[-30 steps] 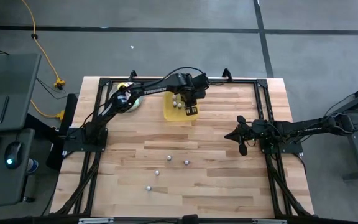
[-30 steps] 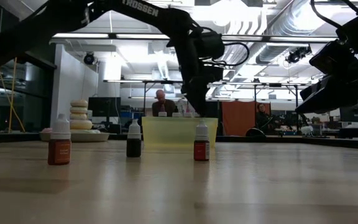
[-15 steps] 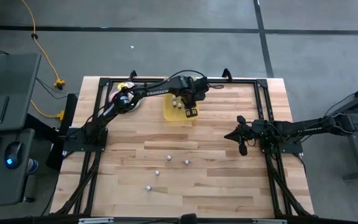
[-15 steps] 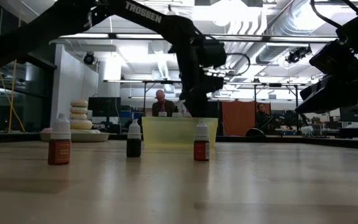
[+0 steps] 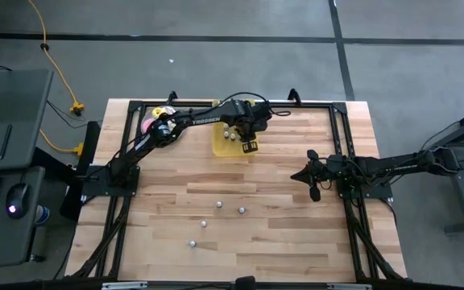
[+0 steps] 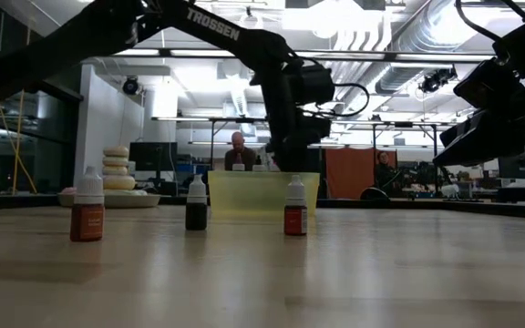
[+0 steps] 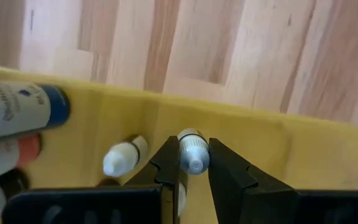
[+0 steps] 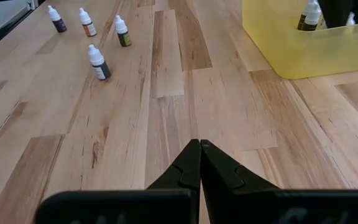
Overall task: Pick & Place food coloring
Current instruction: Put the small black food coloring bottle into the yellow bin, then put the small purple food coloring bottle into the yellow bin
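Observation:
The white-capped bottle (image 7: 194,151) reaches down inside the yellow tray (image 7: 241,143) and is level with its neighbour there, so my left gripper needs to let go of it.
My left gripper (image 7: 189,163) reaches down into the yellow tray (image 5: 223,146) at the far middle of the table, shut on a small food coloring bottle with a white cap (image 7: 192,151). In the low view the tray's front wall (image 6: 244,193) hides its fingertips. More bottles lie in the tray: a white-capped one (image 7: 123,157) and a blue one (image 7: 21,109). Several food coloring bottles (image 5: 218,205) (image 5: 191,242) stand upright on the wood nearer the front edge. My right gripper (image 8: 199,147) waits shut above the table's right side. My left gripper pinches the bottle at its white ribbed cap (image 7: 194,142) between its two fingers, which point steeply down from above. The bottle's body is hidden behind the fingers. I cannot tell whether the bottle rests on the tray's floor.
A plate with stacked iced donuts (image 6: 117,169) stands at the far left, beside the tray. Three bottles (image 6: 87,216) (image 6: 196,214) (image 6: 295,217) show in front of the tray in the low view. Bare wood lies between the tray and my right gripper.
My left gripper has gone down into the yellow tray with the bottle still between its fingers; its wrist now stands lower behind the tray wall.

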Robot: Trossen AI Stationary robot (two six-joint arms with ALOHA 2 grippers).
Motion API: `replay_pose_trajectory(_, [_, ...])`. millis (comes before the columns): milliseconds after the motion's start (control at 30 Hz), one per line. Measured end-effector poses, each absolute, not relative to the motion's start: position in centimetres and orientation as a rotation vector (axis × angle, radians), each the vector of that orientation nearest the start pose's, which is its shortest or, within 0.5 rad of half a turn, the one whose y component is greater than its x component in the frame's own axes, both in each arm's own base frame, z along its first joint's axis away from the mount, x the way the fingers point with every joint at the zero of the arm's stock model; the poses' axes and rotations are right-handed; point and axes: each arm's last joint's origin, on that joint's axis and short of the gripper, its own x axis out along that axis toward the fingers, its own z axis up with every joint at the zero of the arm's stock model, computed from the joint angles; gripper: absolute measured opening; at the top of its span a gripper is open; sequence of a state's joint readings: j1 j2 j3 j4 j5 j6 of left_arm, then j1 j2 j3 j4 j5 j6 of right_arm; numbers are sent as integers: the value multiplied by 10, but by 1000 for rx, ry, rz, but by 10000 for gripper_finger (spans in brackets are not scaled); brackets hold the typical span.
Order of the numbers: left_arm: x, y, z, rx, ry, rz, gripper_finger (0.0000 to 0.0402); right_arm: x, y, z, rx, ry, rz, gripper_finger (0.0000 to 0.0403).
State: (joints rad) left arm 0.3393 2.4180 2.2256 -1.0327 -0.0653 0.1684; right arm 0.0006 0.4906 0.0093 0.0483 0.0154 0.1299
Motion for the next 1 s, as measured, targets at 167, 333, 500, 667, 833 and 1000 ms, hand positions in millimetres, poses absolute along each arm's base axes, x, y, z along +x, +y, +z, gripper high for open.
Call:
replay_pose_trajectory(167, [474, 169, 196, -35, 1248, 250, 49, 120, 0, 127, 124, 431, -43, 0])
replay_pose_trajectory(333, [476, 170, 197, -40, 1216, 253, 68, 120, 0, 127, 124, 432, -42, 0])
replay_pose_trajectory(500, [478, 170, 198, -53, 1197, 233, 107, 120, 0, 127, 124, 431, -42, 0])
replay_pose_trajectory(667, [478, 170, 198, -53, 1195, 233, 124, 120, 0, 127, 124, 431, -42, 0])
replay_pose_trajectory(833, [478, 171, 198, -35, 1198, 261, 126, 120, 0, 127, 124, 431, -43, 0])
replay_pose_trajectory(1000, [476, 174, 210, -30, 1203, 264, 126, 120, 0, 127, 124, 431, -42, 0])
